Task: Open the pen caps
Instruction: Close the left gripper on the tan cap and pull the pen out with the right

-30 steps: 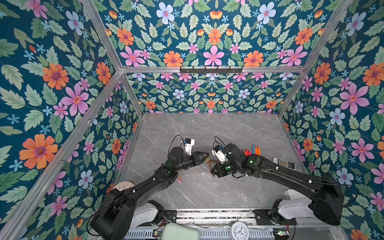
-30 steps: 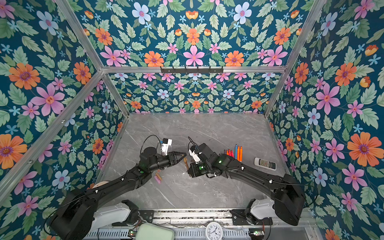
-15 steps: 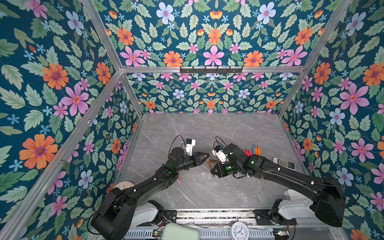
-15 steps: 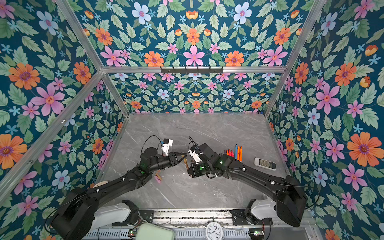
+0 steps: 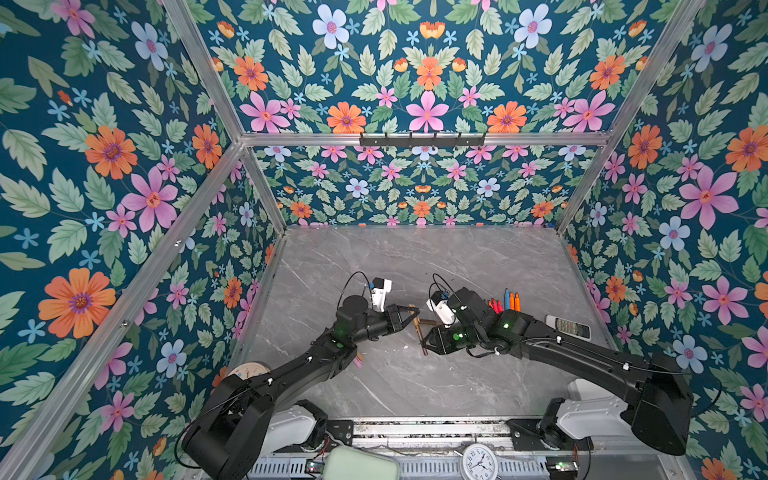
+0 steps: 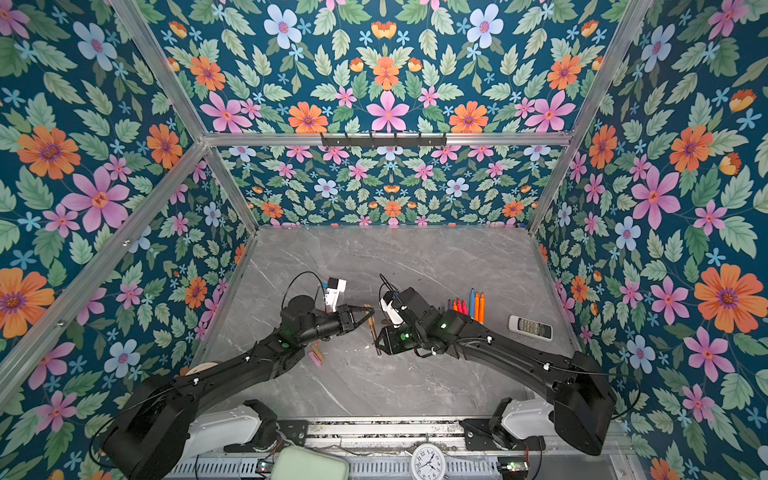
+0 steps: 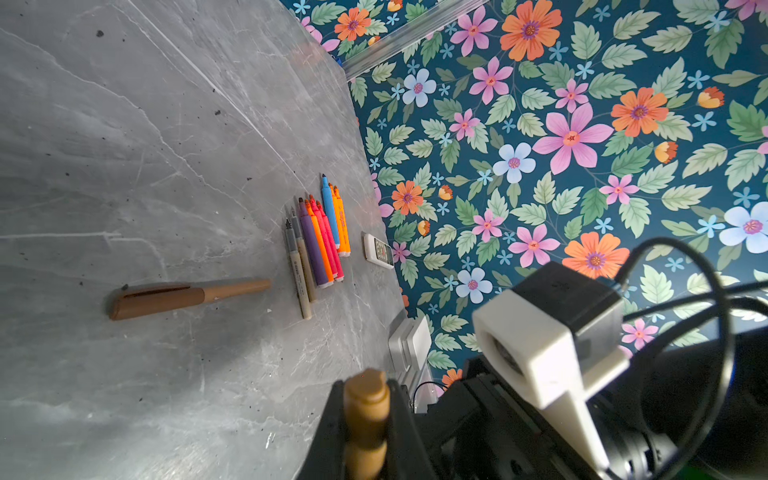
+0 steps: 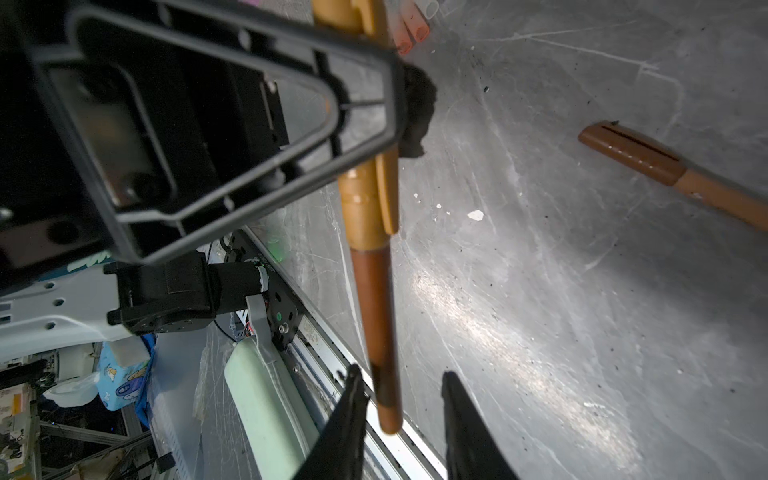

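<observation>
The robot's right gripper needs to hold the gold-brown pen's brown body at its loose end (image 5: 424,346), so that the gold cap (image 5: 415,315) stays free to pull off.
A gold-brown pen (image 5: 419,336) hangs between my two grippers over the middle of the table. My left gripper (image 5: 409,318) (image 7: 362,395) is shut on its gold pen cap (image 7: 366,415) (image 8: 362,208). The brown body (image 8: 376,316) runs down to my right gripper (image 5: 424,344) (image 8: 401,380), whose jaws stand open around its end, with a gap showing on one side. A second brown pen (image 7: 187,295) (image 8: 665,174) lies capped on the table beyond. Several pens (image 5: 505,303) (image 7: 320,237) lie in a row at the right. Loose pinkish caps (image 8: 411,29) (image 6: 318,355) lie under my left arm.
A white remote control (image 5: 567,327) (image 7: 378,249) lies right of the pen row near the right wall. A round clock (image 5: 478,461) and a pale green pad (image 5: 361,467) sit at the front rail. A round disc (image 5: 249,370) lies by the left wall.
My left gripper has closed on the gold cap. My right gripper's jaws have come apart around the pen body. Both arms stay almost where they were.
</observation>
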Robot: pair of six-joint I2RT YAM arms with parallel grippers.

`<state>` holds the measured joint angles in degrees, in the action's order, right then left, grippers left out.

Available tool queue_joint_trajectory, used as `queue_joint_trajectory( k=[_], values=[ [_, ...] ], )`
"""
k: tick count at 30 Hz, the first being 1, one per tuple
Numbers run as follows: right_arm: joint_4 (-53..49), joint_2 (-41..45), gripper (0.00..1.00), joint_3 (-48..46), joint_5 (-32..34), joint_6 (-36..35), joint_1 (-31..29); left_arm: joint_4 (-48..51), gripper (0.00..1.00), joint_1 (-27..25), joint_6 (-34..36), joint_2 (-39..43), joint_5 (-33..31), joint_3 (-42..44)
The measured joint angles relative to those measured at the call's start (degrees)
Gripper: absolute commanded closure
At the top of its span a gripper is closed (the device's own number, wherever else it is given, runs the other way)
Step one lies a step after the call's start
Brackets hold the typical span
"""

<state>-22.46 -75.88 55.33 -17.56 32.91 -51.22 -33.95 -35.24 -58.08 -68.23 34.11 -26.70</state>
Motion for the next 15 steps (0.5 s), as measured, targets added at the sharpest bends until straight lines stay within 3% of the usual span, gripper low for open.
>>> queue_joint_trajectory(
  k=[6,13,15],
  values=[
    [1.0,-1.3,0.71,0.2,-0.3,0.6,0.0,-0.4,1.00,0.0,-0.4,0.0,0.0,0.2],
    [2.1,-2.5,0.97,0.7,-2.3,0.9,-0.1,-0.7,1.00,0.0,-0.4,0.3,-0.1,0.5],
    [2.5,-2.7,1.00,0.7,-2.9,0.9,-0.1,-0.7,1.00,0.0,-0.4,0.4,0.0,0.6]
  ],
)
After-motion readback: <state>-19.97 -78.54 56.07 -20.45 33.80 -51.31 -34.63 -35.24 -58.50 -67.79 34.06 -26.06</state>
